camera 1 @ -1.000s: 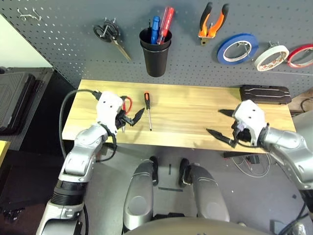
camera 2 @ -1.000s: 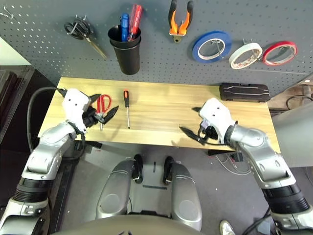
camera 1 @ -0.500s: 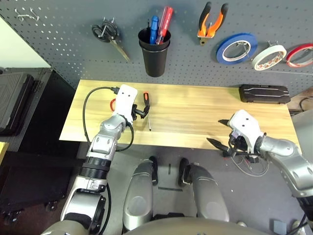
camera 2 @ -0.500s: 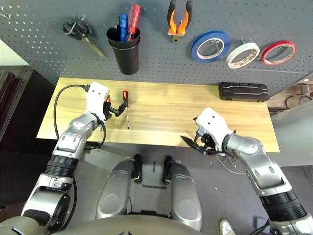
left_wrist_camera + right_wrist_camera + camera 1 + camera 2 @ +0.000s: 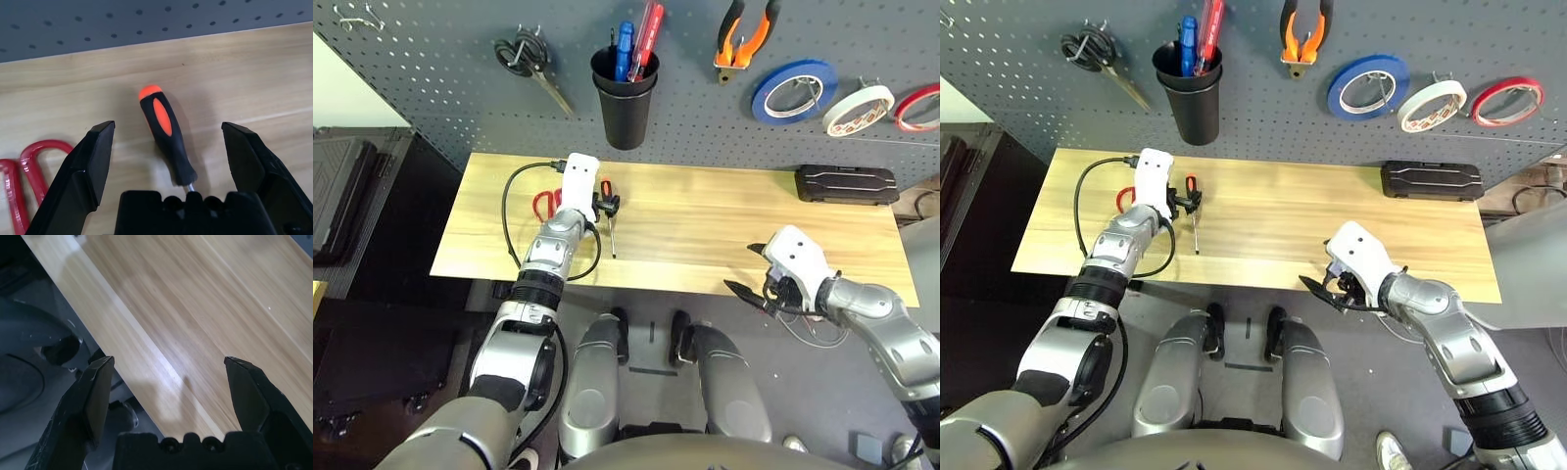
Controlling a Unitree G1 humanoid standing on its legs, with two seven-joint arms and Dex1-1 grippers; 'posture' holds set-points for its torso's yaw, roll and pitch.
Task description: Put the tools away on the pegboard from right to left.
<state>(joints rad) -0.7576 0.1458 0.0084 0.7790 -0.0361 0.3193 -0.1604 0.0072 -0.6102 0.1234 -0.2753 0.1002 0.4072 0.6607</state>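
Observation:
The slim screwdriver has a thick handle and a long thin stem, so the left gripper needs to grab it next by its handle's lower end (image 5: 179, 164), near mid-length.
The slim screwdriver (image 5: 166, 134) lies on the wooden table (image 5: 705, 220), its black-and-red handle pointing toward the pegboard (image 5: 440, 88). My left gripper (image 5: 603, 204) hovers over that handle, open, one finger on each side and apart from it. The red-handled scissors (image 5: 544, 203) lie just left of it, partly hidden by my wrist. Orange-and-black pliers (image 5: 742, 34) and the cream-white tape roll (image 5: 858, 110) hang on the pegboard. My right gripper (image 5: 749, 269) stands open and empty over the table's front edge.
A black cup (image 5: 625, 103) on the pegboard holds a blue and a red screwdriver. Black-handled scissors (image 5: 530, 61), a blue tape roll (image 5: 791, 91) and a red tape roll (image 5: 920, 106) hang there too. A flat black case (image 5: 845, 183) lies at the table's back right.
My left gripper has swung right, from over the red scissors to astride the screwdriver's handle. My right gripper has drawn back to the table's front edge.

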